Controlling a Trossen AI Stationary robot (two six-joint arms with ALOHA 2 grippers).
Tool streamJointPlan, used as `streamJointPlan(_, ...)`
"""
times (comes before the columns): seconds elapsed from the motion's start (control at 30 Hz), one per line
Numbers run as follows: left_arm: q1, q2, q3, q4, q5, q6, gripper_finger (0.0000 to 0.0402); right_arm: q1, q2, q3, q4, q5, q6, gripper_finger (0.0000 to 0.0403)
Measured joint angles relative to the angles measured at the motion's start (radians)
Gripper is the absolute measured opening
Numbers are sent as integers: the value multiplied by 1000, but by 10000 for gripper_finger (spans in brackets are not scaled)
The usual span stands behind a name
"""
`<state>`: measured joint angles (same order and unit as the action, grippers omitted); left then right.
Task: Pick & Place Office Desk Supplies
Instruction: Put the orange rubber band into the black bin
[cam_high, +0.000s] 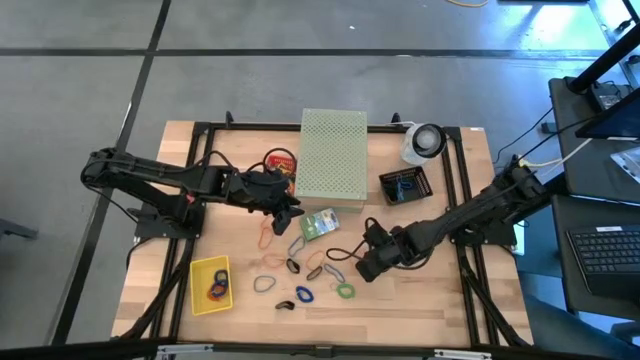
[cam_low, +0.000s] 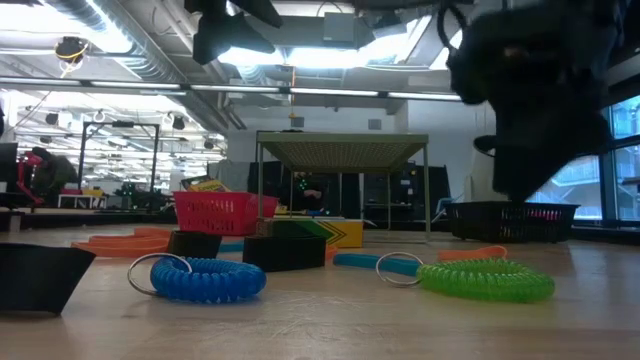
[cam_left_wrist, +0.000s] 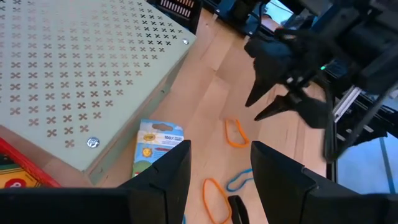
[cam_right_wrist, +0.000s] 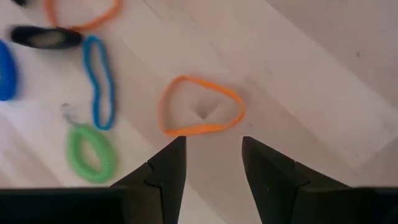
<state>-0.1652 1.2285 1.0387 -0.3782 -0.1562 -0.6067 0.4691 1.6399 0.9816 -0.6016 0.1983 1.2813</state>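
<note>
The loose bands go into the black basket, so my right gripper grabs the orange rubber band by its thin strand (cam_right_wrist: 202, 129) next.
Loose rubber bands lie flat on the wooden table near its front middle: an orange one (cam_right_wrist: 200, 114), a blue one (cam_right_wrist: 99, 81), a green coil (cam_right_wrist: 91, 153) and a blue coil (cam_low: 205, 278). A black clip (cam_right_wrist: 45, 37) lies among them. My right gripper (cam_right_wrist: 211, 163) hangs open just above the table, pointing steeply down, its fingertips short of the orange band. My left gripper (cam_left_wrist: 219, 168) is open in the air above a yellow-and-green card box (cam_left_wrist: 155, 146), which lies flat beside the pale green perforated box (cam_high: 332, 155). In the high view the right gripper (cam_high: 362, 262) is right of the bands.
A yellow tray (cam_high: 196, 298) holding a few bands sits at the front left. A red basket (cam_high: 281, 163) stands left of the perforated box, a black basket (cam_high: 404, 186) and a white roll (cam_high: 424, 141) to its right. Bare wood lies along the front edge.
</note>
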Motion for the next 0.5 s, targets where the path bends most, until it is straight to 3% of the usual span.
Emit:
streamJointPlan(0.3,-43,0,0,0,1,-1,161,-35,48,0,-3,-11,17,129)
streamJointPlan(0.5,-80,0,0,10,-11,-54,161,-82,56,0,-7,-37,-67,119)
